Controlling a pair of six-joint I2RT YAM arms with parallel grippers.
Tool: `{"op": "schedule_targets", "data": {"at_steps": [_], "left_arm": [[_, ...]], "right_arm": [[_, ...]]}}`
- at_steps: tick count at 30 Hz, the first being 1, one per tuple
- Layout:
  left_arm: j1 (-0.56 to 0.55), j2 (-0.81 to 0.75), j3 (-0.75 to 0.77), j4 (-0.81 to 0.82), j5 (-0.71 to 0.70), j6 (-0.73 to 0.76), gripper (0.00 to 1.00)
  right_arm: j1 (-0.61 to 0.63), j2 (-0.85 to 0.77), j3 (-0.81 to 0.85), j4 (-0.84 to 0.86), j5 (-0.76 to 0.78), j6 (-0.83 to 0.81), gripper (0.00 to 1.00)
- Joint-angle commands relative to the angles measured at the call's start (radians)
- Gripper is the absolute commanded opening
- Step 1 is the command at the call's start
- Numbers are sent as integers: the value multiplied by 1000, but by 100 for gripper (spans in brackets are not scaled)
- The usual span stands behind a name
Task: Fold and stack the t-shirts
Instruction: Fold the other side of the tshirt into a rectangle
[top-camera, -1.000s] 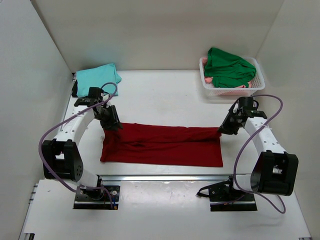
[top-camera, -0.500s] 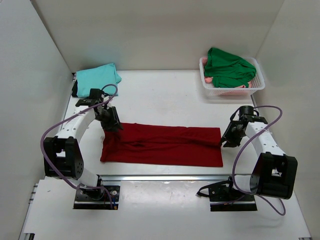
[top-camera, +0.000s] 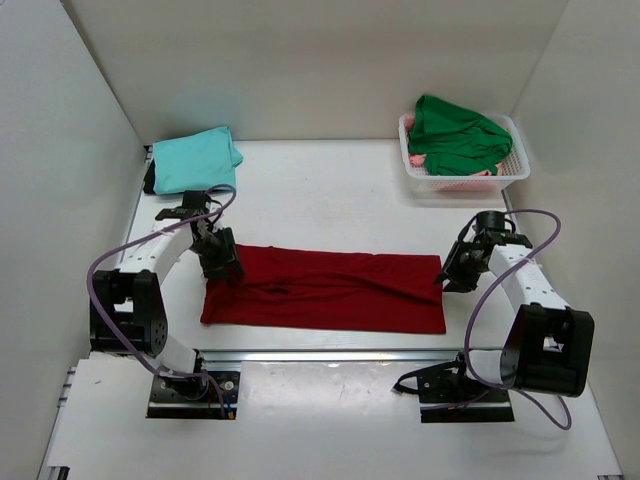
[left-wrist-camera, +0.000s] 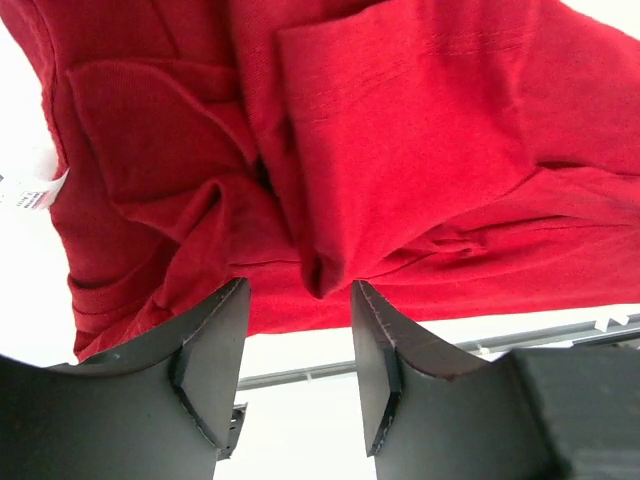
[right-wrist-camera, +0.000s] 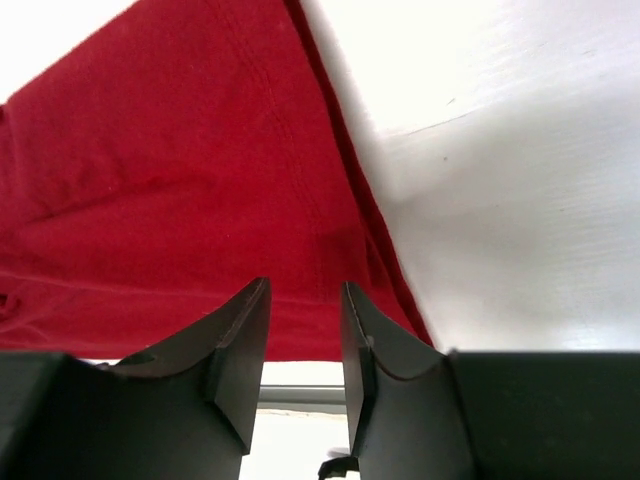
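The dark red t-shirt (top-camera: 325, 290) has a layer to straighten for folding, so my left gripper will grab it next by the pointed corner of its folded-over flap (top-camera: 243, 291).
The dark red t-shirt (top-camera: 325, 290) lies flat on the table as a long folded strip, also seen in the left wrist view (left-wrist-camera: 400, 130) and right wrist view (right-wrist-camera: 180, 180). My left gripper (top-camera: 222, 265) hovers over its far left corner, jaws open with nothing between them (left-wrist-camera: 300, 290). My right gripper (top-camera: 447, 278) is at the shirt's far right corner, jaws slightly apart and empty (right-wrist-camera: 305, 285). The light teal t-shirt (top-camera: 195, 158) lies folded at the back left. The bright green t-shirt (top-camera: 455, 135) is heaped in the basket.
A white lattice basket (top-camera: 468, 181) stands at the back right and holds something pink under the green shirt. White walls close in the left, back and right. A metal rail (top-camera: 330, 354) runs along the near edge.
My right gripper has come down and nearer, and the shirt's right end now lies flat. My left gripper has shifted slightly nearer along the left end.
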Motion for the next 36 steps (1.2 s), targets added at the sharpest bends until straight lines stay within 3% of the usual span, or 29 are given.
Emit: {"op": "schedule_targets", "data": {"at_steps": [1, 7, 11, 15, 21, 23, 27, 36], "left_arm": [[1, 0, -25, 33, -21, -5, 56], [-22, 41, -6, 73, -9, -33, 59], [-42, 56, -6, 100, 2, -48, 49], [-45, 67, -12, 119, 14, -50, 26], [-48, 75, -13, 128, 31, -56, 1], [-45, 73, -12, 129, 36, -54, 0], [-42, 61, 0, 129, 45, -51, 0], [-13, 87, 265, 74, 49, -73, 0]], "right_arm": [[21, 4, -12, 21, -14, 0, 31], [56, 0, -17, -23, 29, 2, 35], [64, -19, -38, -43, 46, 10, 34], [52, -35, -75, -40, 66, 14, 34], [21, -17, -101, 22, 49, -1, 35], [24, -9, -104, 35, 35, -7, 30], [46, -19, -69, 50, 28, -4, 0], [38, 32, 87, -28, 6, 5, 0]]}}
